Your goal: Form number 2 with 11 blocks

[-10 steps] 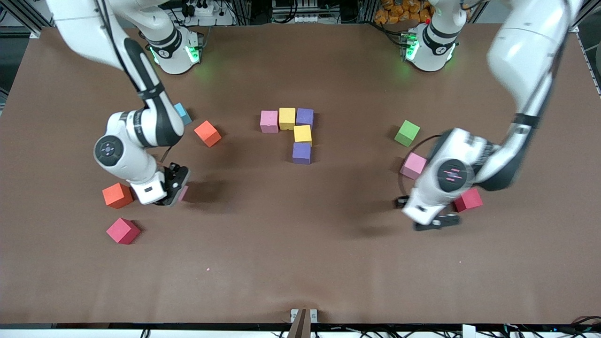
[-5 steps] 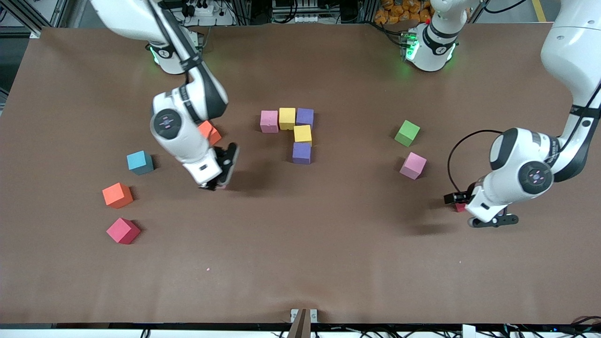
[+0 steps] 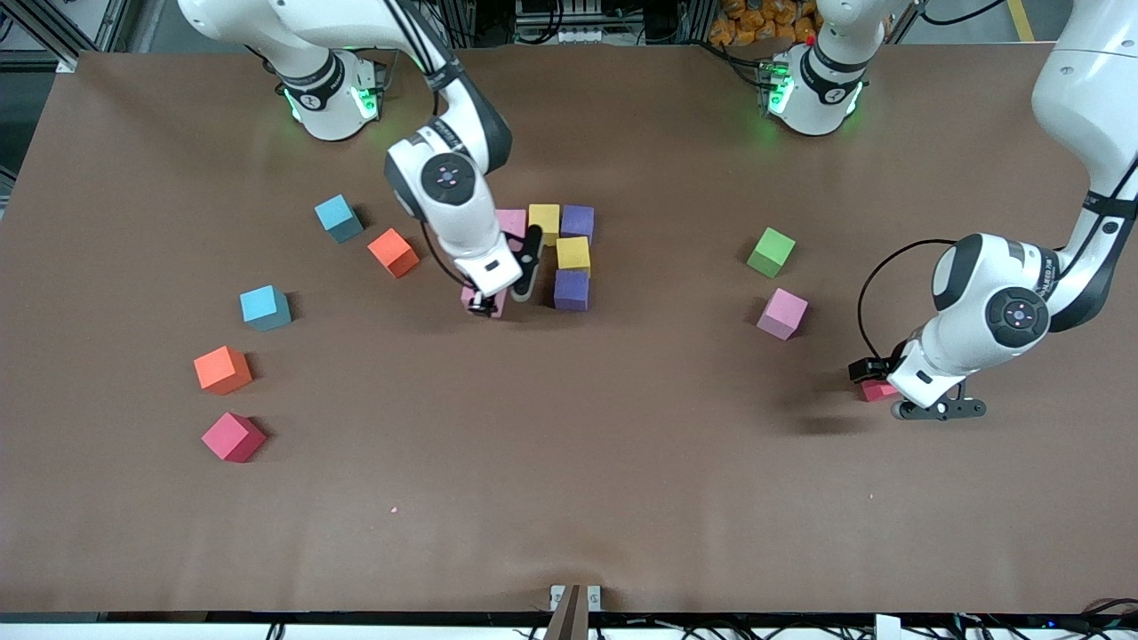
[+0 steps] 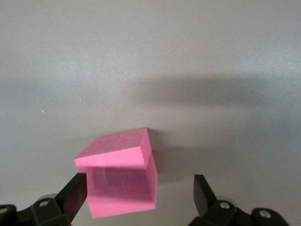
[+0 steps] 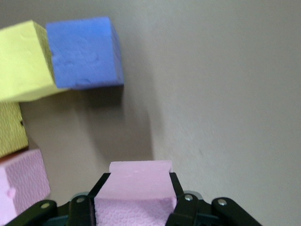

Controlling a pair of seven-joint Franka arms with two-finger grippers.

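My left gripper's finger is above the red block's top (image 3: pixel 878 390). My left gripper needs to go lower before it closes on the red block.
Five blocks stand joined mid-table: pink (image 3: pixel 510 220), yellow (image 3: pixel 544 222), purple (image 3: pixel 578 220), yellow (image 3: pixel 573 253), purple (image 3: pixel 572 290). My right gripper (image 3: pixel 500 295) (image 5: pixel 137 183) is shut on a pink block (image 3: pixel 495 308) (image 5: pixel 136 181), low over the table beside the nearer purple block (image 5: pixel 84 52). My left gripper (image 3: pixel 896 391) (image 4: pixel 139 183) is open around a red block (image 3: pixel 876 390) (image 4: pixel 122 179) at the left arm's end; the block sits against one finger (image 4: pixel 75 193) and apart from the other. Loose blocks: green (image 3: pixel 771 252), pink (image 3: pixel 782 313), red-orange (image 3: pixel 393 252), orange (image 3: pixel 222 369), red (image 3: pixel 233 436).
Two light-blue cubes (image 3: pixel 338 218) (image 3: pixel 264 307) lie toward the right arm's end, among the loose blocks there. The brown table (image 3: pixel 569 462) stretches bare toward the front camera.
My right arm has carried the pink block from the right arm's end to the joined blocks. My left gripper has shifted toward the left arm's end and settled around the red block.
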